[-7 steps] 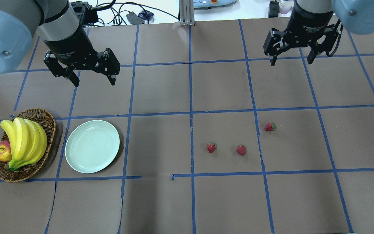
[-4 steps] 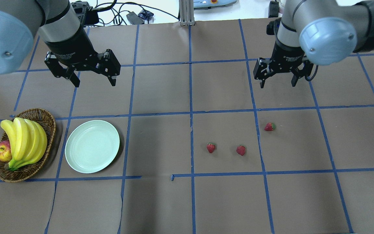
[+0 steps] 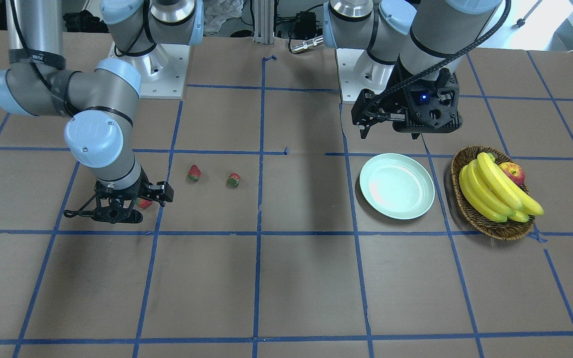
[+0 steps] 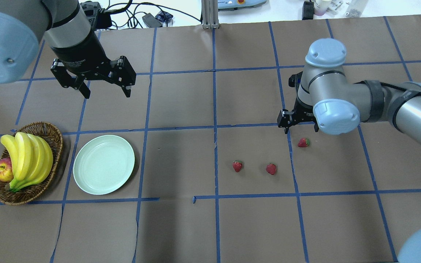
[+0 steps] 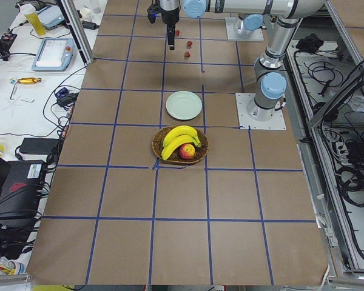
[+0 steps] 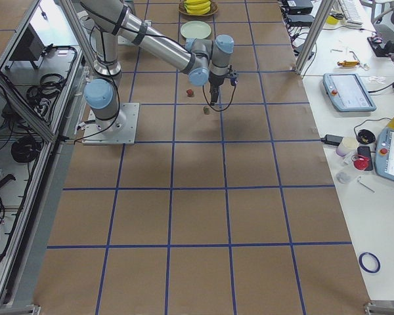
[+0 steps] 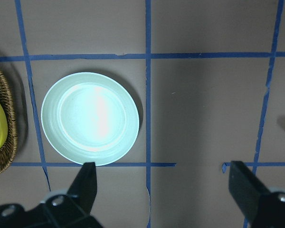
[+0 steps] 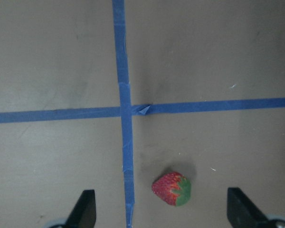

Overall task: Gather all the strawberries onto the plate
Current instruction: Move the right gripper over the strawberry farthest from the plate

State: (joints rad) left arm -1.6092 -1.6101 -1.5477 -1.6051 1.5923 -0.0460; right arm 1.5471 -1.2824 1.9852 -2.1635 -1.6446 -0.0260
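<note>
My right gripper grabs the strawberry by its red body (image 3: 144, 203) next, to collect the strawberry into the plate (image 3: 396, 185).
Three strawberries lie on the table's right half in the overhead view: one (image 4: 304, 142) farthest right, one (image 4: 271, 168) in the middle, one (image 4: 237, 166) to the left. The mint-green plate (image 4: 86, 175) sits on the left and holds nothing. My right gripper (image 4: 301, 128) is open, just behind and above the rightmost strawberry (image 8: 172, 188), which lies between the spread fingers in the right wrist view. My left gripper (image 4: 106, 93) is open and empty, hovering behind the plate (image 7: 52, 137).
A brown wicker basket (image 4: 51, 128) with bananas (image 4: 27, 157) and a red-yellow apple (image 4: 2, 171) stands left of the plate. Blue tape lines grid the brown table. Cables and equipment lie beyond the far edge.
My right arm has swung from the far right back of the table toward me and down, ending over the rightmost strawberry. The left arm has barely moved.
</note>
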